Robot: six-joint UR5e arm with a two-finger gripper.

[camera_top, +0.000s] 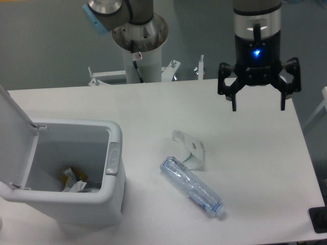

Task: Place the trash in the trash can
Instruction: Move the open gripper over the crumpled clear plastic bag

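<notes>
I will next grab the flattened translucent whitish plastic bag by its upper edge with my gripper, to drop it in the trash can.
A crushed clear plastic bottle [192,187] with a bluish label lies on the white table, front centre. A flattened translucent whitish plastic bag [189,148] lies just behind it, touching or nearly so. The light grey-white trash can [113,158] stands at the front left with its lid [11,117] flipped open; crumpled yellow and white scraps lie inside. My gripper [258,108] hangs open and empty above the table's back right, well right of and above both pieces.
The arm's base column [139,46] and its mounting bracket stand at the table's far edge. A dark object [319,219] sits at the front right corner. The table's right edge [306,148] runs close under the gripper.
</notes>
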